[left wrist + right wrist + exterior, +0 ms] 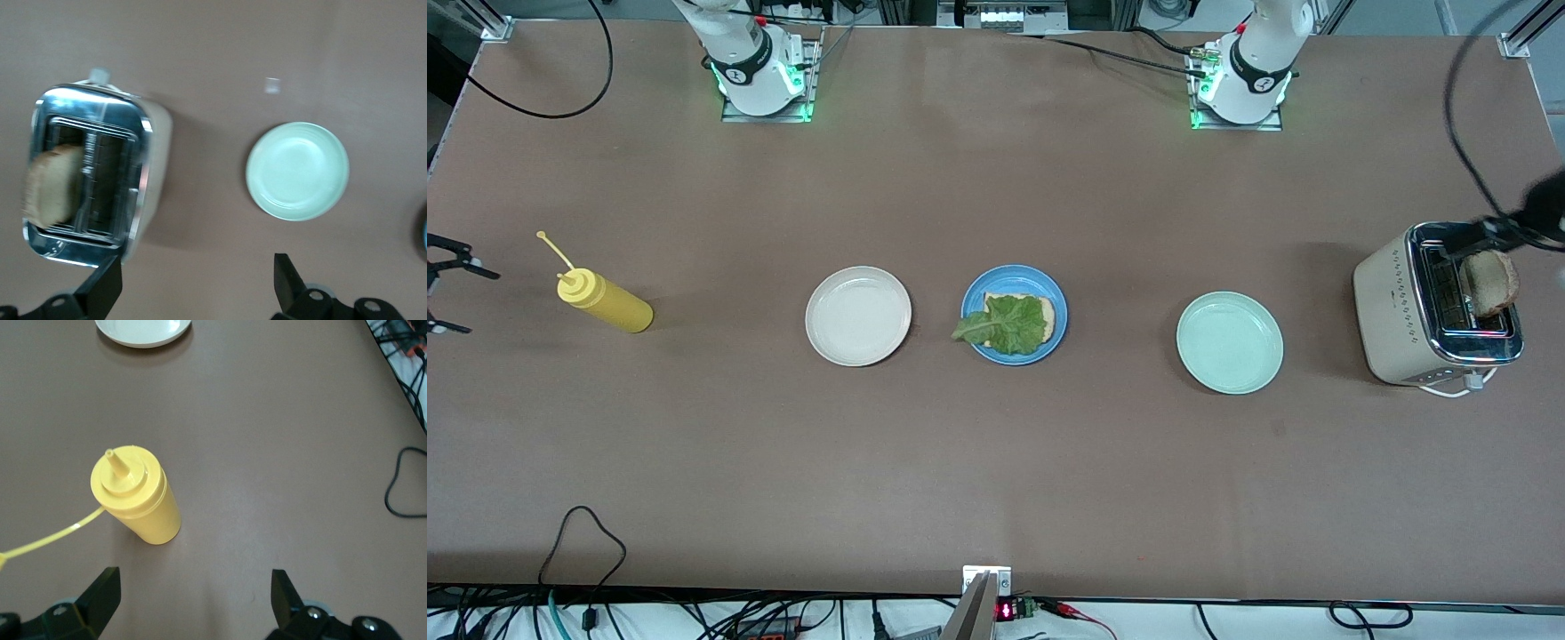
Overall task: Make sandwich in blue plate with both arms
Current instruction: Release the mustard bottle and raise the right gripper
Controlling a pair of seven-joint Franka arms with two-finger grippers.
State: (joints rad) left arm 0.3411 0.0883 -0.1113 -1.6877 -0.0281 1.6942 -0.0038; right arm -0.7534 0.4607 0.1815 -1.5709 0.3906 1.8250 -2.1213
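Note:
The bread slice standing out of the toaster should top the sandwich on the blue plate (976, 293). My left gripper needs to grip that slice by its crust edge next.
The blue plate (976, 293) lies mid-table with one bread slice (1048, 313) on it and the green lettuce leaf (1007, 324) on top of that. A second bread slice (1490, 282) stands up out of the toaster (1396, 311) slot; it also shows in the left wrist view (52, 185). My left gripper (1516, 227) hangs over the toaster at the left arm's end, open and empty (197, 283). My right gripper (449, 289) is open and empty (193, 597) near the yellow squeeze bottle (137, 497), at the right arm's end.
A cream-white plate (858, 316) lies beside the blue plate toward the right arm's end. A mint-green plate (1230, 342) lies between the blue plate and the toaster, also in the left wrist view (297, 171). The yellow bottle (605, 302) stands upright.

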